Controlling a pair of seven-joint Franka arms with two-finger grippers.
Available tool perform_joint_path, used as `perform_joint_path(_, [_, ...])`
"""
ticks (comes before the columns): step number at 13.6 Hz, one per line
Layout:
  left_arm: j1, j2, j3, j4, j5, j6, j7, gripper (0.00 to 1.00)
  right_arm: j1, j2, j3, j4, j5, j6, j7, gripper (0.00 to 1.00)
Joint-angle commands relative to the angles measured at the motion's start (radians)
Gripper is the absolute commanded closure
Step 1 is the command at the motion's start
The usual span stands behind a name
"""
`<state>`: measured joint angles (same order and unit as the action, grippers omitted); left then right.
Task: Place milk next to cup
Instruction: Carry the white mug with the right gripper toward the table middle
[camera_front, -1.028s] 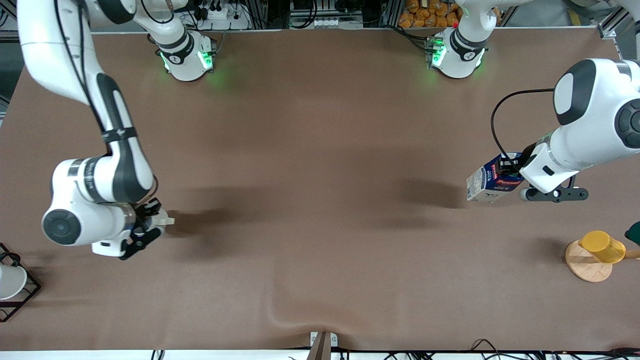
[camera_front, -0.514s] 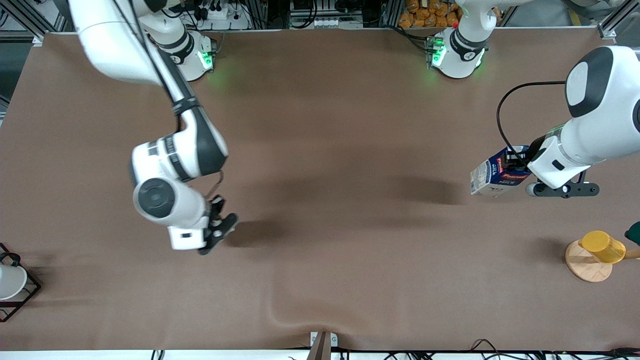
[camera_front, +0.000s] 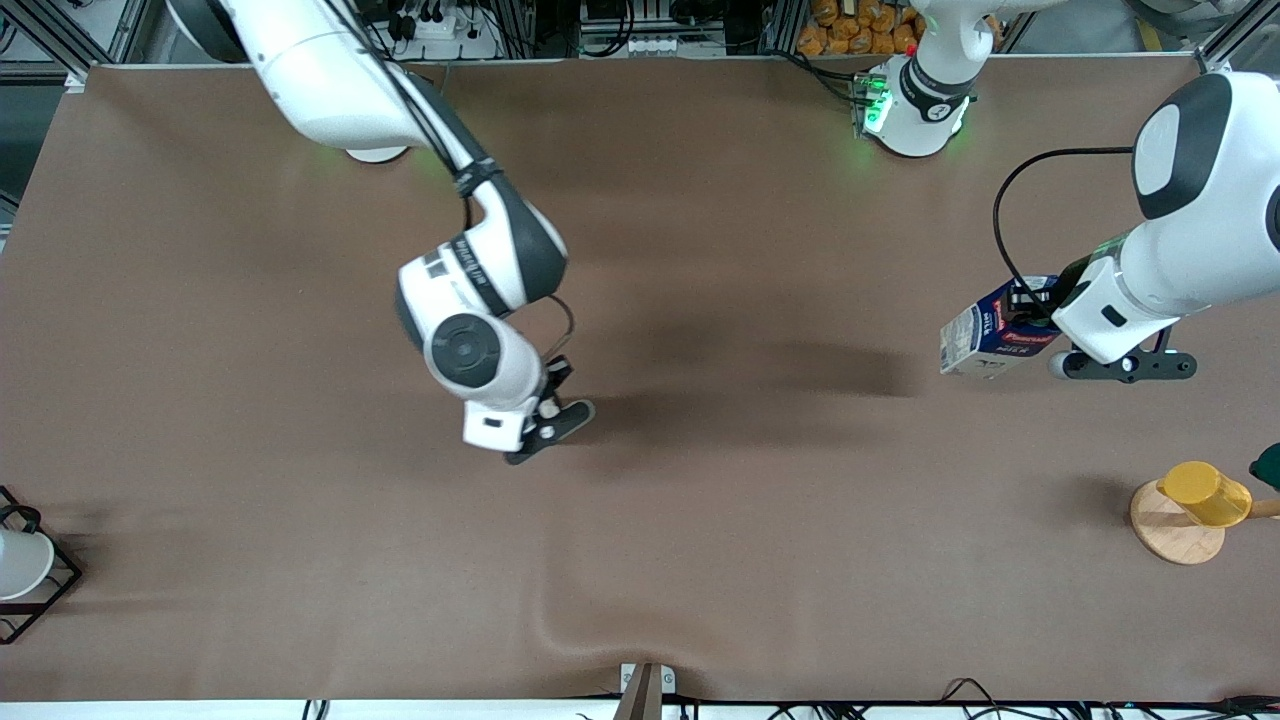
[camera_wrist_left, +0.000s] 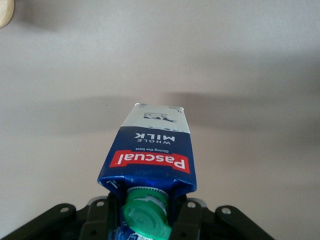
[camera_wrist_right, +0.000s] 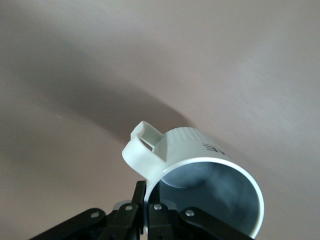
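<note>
The pale cup's base (camera_wrist_right: 187, 132) hangs above its blurred shadow. My right gripper should keep hold of the cup from here until I move it about 11 cm toward the middle of the table and lower it about 5 cm, and only then let go.
My left gripper (camera_front: 1030, 318) is shut on the top of the milk (camera_front: 985, 340), a dark blue carton with a red label band. It holds the carton tilted above the table, toward the left arm's end. In the left wrist view the milk (camera_wrist_left: 150, 150) fills the middle, with its green cap (camera_wrist_left: 147, 220) between the jaws of my left gripper (camera_wrist_left: 147, 212). My right gripper (camera_front: 548, 408) is over the middle of the table. In the right wrist view my right gripper (camera_wrist_right: 148, 192) is shut on the rim of the pale cup (camera_wrist_right: 200, 160), beside its stubby handle. The cup is hidden in the front view.
A yellow cup (camera_front: 1205, 492) hangs on a wooden mug stand (camera_front: 1172, 540) near the left arm's end. A white cup sits in a black wire rack (camera_front: 45, 590) at the right arm's end. The brown table cover has a crease (camera_front: 590, 630) near its front edge.
My right arm has swung with the cup from the right arm's end to over the table's middle. My left gripper has carried the milk a little toward the arms' bases.
</note>
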<state>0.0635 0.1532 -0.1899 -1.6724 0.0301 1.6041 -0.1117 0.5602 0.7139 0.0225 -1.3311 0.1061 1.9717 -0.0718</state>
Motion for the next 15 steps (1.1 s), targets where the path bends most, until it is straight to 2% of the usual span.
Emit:
perform_joint_path(1, [0.006, -0.02, -0.008, -0.003, 0.004, -0.021, 0.003, 0.6, 0.078, 0.021, 0.01, 0.01, 0.015, 0.149, 0.006, 1.0])
perform_joint_path(5, [0.002, -0.018, -0.034, -0.007, -0.009, -0.02, -0.043, 0.6, 0.121, 0.076, 0.01, 0.012, 0.015, 0.26, -0.017, 1.0])
perform_joint_path(9, [-0.001, -0.012, -0.036, -0.003, -0.01, -0.013, -0.048, 0.6, 0.136, 0.108, 0.011, 0.017, 0.018, 0.285, 0.197, 1.0])
perform_joint_path(11, [-0.001, -0.009, -0.052, 0.002, -0.01, -0.012, -0.071, 0.6, 0.136, 0.119, 0.011, 0.018, 0.035, 0.283, 0.202, 0.0])
perform_joint_path(15, [-0.005, -0.009, -0.083, 0.002, -0.033, -0.013, -0.083, 0.6, 0.13, 0.101, 0.013, 0.02, 0.064, 0.276, 0.201, 0.0])
